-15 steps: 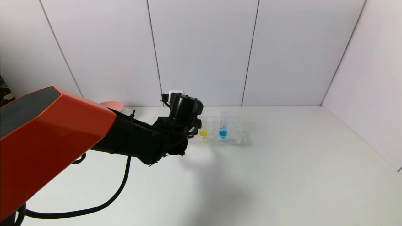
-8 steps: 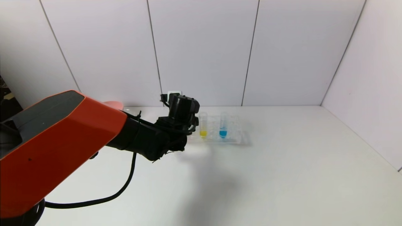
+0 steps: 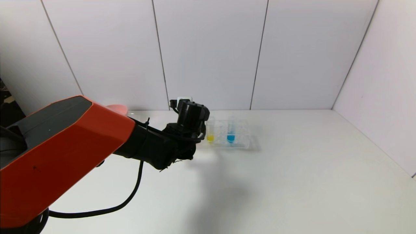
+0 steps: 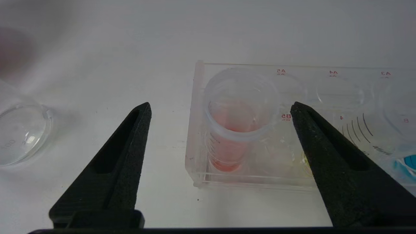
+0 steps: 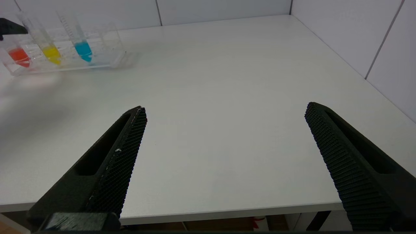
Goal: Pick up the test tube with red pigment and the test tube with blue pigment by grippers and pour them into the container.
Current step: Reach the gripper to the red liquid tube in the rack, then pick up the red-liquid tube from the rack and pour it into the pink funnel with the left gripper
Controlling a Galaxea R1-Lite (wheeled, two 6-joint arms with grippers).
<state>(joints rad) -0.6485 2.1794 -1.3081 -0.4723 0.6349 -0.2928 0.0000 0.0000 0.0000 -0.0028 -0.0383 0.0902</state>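
Observation:
The clear rack closes around the lower half of the red tube, so my left gripper should grab the tube next by its upper side under the tube's rim (image 4: pixel 240 136).
My left gripper (image 4: pixel 221 104) is open, its fingers on either side of the test tube with red pigment (image 4: pixel 232 143) and clear of it. That tube stands at the end of the clear rack (image 4: pixel 195 130). In the head view the left wrist (image 3: pixel 191 117) hides the red tube. The test tube with blue pigment (image 3: pixel 230 133) stands upright in the rack (image 3: pixel 242 135) and also shows in the right wrist view (image 5: pixel 83 48). The container, a clear glass beaker (image 4: pixel 19 135), stands on the table beside the rack. My right gripper (image 5: pixel 226 107) is open and empty over the table's near edge.
A tube with yellow liquid (image 3: pixel 210 136) stands in the rack between the red and blue tubes. A pink bowl (image 3: pixel 115 108) sits at the back left by the wall. White walls close the table at the back and right.
My left wrist shifted slightly left, then back right, and stays at the rack's left end. The upper arm dipped in view. The tubes and rack have not moved.

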